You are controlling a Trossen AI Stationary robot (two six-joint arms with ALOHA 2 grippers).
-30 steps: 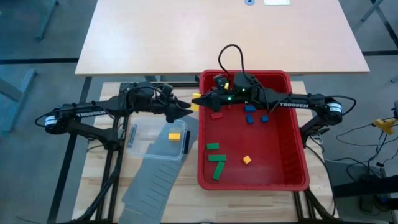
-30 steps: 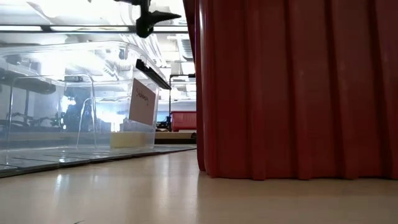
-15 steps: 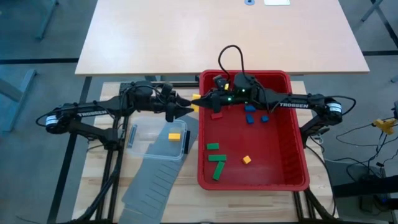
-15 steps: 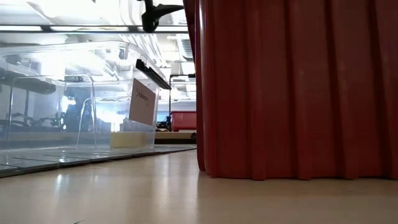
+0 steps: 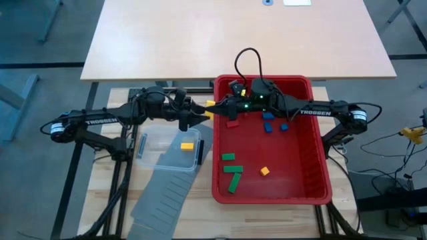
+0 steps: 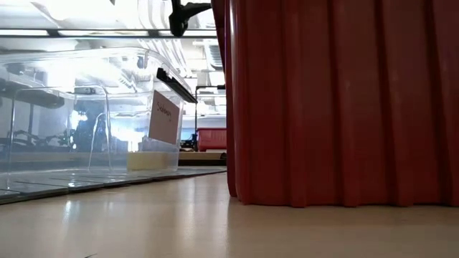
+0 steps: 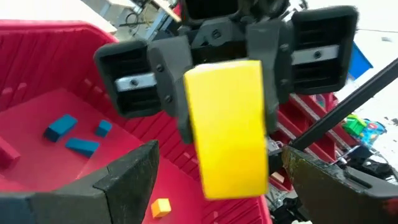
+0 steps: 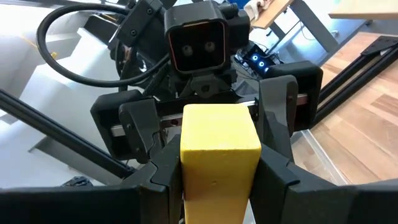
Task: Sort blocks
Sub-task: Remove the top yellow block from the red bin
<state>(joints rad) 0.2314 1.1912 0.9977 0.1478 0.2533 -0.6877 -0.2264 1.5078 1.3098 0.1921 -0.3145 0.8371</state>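
Observation:
The yellow block needs to go into the clear tub (image 5: pixel 157 157). My left gripper will grab the block by its loose end next.
My right gripper (image 8: pixel 219 186) is shut on a yellow block (image 8: pixel 219 149), held high over the left rim of the red bin (image 5: pixel 270 193). My left gripper (image 7: pixel 230 186) faces it from the table's left, open. Its fingers stand on either side of the yellow block's (image 7: pixel 227 124) free end, and I see no touch. In the high view the two grippers meet at the yellow block (image 5: pixel 209 105). Green blocks (image 5: pixel 231 175), blue blocks (image 5: pixel 269 123), a red block (image 5: pixel 233 123) and a small orange block (image 5: pixel 265 171) lie on the bin's floor. Another yellow block (image 5: pixel 187 145) lies in the clear tub (image 5: pixel 157 157). My right gripper pinches the yellow block by two opposite sides (image 8: pixel 186 168) between its two fingers (image 8: pixel 158 180). The fingers come level from the table's right. The block is lifted clear and sticks out past the fingertips toward my left gripper.
Grey slotted divider panels (image 5: pixel 167 197) lie near the front, partly under the clear tub. The red bin's tall wall (image 6: pixel 337 100) fills the right of the low view, with the clear tub (image 6: pixel 86 115) to its left. A larger light table (image 5: pixel 233 40) stands beyond.
My left gripper has tipped upward, and its open fingertips have risen toward the yellow block held by my right gripper. In the low view it has climbed toward the picture's top. The block and my right gripper have kept still.

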